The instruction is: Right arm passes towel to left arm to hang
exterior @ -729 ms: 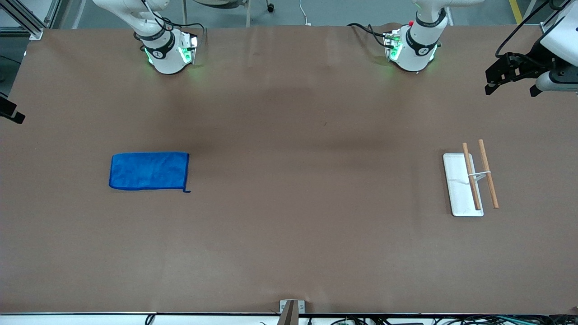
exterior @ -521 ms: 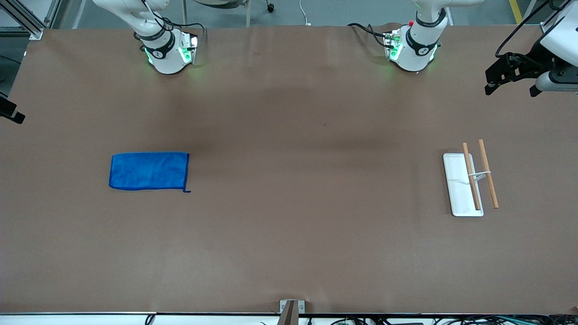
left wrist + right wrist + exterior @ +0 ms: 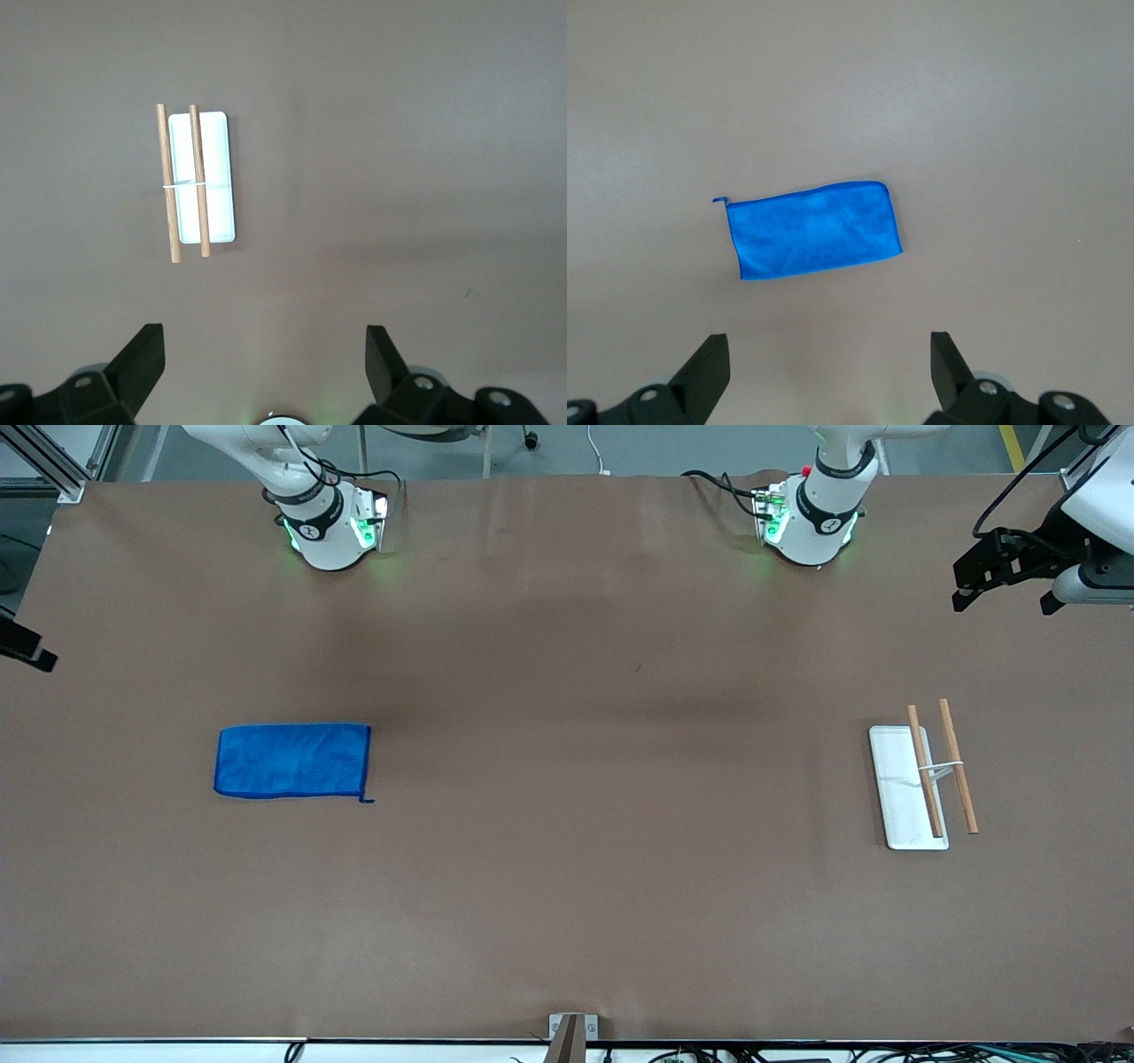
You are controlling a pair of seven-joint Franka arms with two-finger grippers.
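The blue towel's hanging loop should stay free for my left arm, so my right gripper should grab the towel by its middle next.
The blue towel (image 3: pixel 292 762) lies flat on the brown table toward the right arm's end; it also shows in the right wrist view (image 3: pixel 815 228), with its small loop at one corner. My right gripper (image 3: pixel 829 340) is open and empty, high above the table and well apart from the towel; in the front view only its black tip (image 3: pixel 31 651) shows at the edge. My left gripper (image 3: pixel 1003 598) is open and empty (image 3: pixel 266 335), high over the left arm's end of the table. A rack with a white base (image 3: pixel 899 797) and two wooden rods (image 3: pixel 959 766) stands there and shows in the left wrist view (image 3: pixel 217 177).
The two arm bases (image 3: pixel 332 527) (image 3: pixel 811 522) stand along the table edge farthest from the front camera. A small metal bracket (image 3: pixel 572 1032) sits at the nearest edge. Brown table cover (image 3: pixel 602 779) spreads between towel and rack.
The right gripper's tip at the view's edge has shifted slightly toward the table. The left gripper, the towel and the rack have not visibly moved.
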